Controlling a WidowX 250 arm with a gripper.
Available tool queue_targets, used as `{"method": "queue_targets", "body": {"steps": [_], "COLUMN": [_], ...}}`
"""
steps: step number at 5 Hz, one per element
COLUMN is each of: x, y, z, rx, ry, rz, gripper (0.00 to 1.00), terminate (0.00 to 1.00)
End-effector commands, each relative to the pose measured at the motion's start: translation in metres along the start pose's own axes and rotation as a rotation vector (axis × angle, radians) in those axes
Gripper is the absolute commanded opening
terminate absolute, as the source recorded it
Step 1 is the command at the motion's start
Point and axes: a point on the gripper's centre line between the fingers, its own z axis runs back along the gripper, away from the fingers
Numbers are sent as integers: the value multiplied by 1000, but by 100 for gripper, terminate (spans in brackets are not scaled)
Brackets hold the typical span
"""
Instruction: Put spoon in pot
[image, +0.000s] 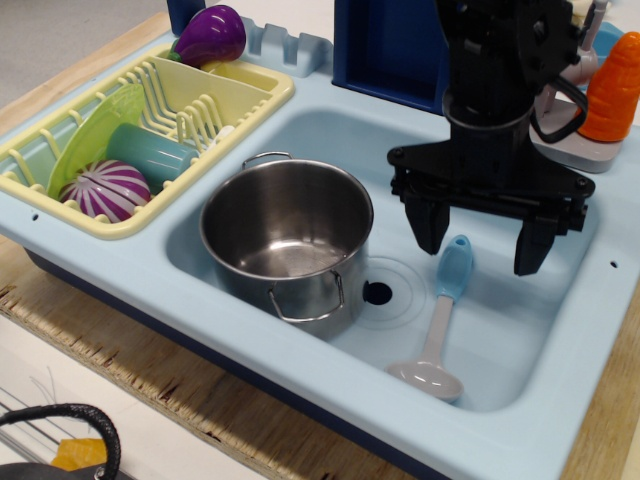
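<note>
I will next take hold of the spoon by its light blue handle (455, 270) with my gripper to put it in the pot (287, 240).
The spoon (440, 322) lies flat on the floor of the light blue sink (520, 340), its blue handle pointing away and its pale bowl toward the front. The shiny steel pot (287, 240) stands upright and empty in the sink's left part, left of the spoon. My black gripper (481, 250) is open and empty. It hangs low over the handle end of the spoon, one finger on each side of it, not touching it.
A yellow dish rack (140, 130) at the left holds a teal cup (152, 155), a green plate (88, 135) and a purple-white ball (106, 189). A purple eggplant (211, 34) lies behind it. An orange carrot (611, 88) and a dark blue backsplash (385, 50) stand behind the sink. The drain hole (377, 293) lies between pot and spoon.
</note>
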Motion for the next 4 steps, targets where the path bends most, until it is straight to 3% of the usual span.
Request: {"method": "queue_targets", "body": {"steps": [1,3,4], "x": [-3,-5,-4], "y": [7,19,17], "z": [-6,-17,-25], "rx": [-6,-17,-17], "ry": [-18,-27,-27], "rz": [47,73,75], "gripper": [100,100,0], "terminate": [0,0,0]}}
